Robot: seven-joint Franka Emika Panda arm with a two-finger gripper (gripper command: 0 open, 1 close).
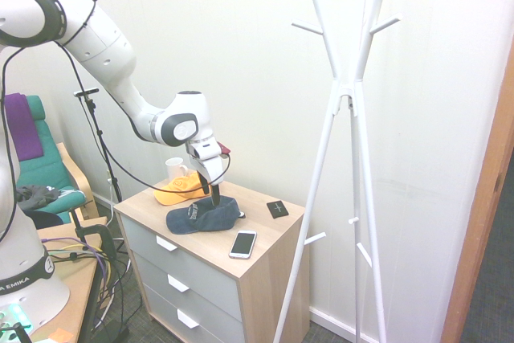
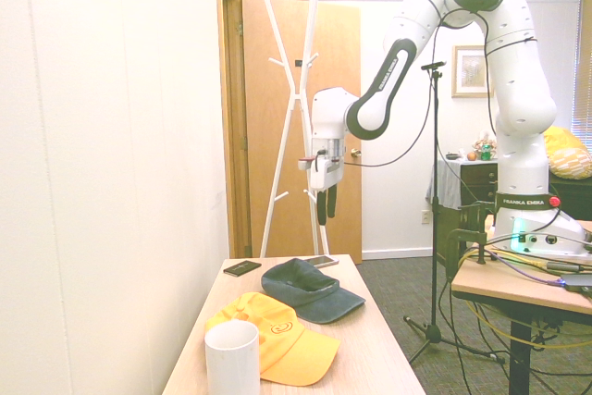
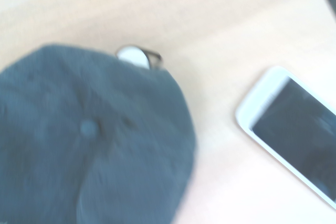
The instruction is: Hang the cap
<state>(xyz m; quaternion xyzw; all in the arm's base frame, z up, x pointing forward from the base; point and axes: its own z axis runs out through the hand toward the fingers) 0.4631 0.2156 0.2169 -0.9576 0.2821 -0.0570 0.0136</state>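
The navy cap's top spreads round and wide. Next, my gripper grabs the cap by the cloth at the top of its crown to hang it.
The navy cap [image 1: 205, 216] lies flat on top of the wooden dresser [image 1: 277, 230], brim toward the edge above the drawers. It also shows in the second exterior view as the navy cap [image 2: 310, 289], and it fills the wrist view as a blurred navy cap [image 3: 94, 140] seen crown-on. My gripper [image 1: 215, 196] hangs just above the cap's crown, fingers pointing down. In the second exterior view the gripper [image 2: 325, 207] looks open with a narrow gap and holds nothing. The white coat rack [image 1: 351, 94] stands on the floor beside the dresser.
An orange-yellow cap [image 1: 181, 192] and a white mug [image 1: 174, 169] sit behind the navy cap. A white phone [image 1: 242, 243] and a black card [image 1: 278, 209] lie on the dresser on the rack's side. The rack's pegs [image 1: 307, 28] stick out high up.
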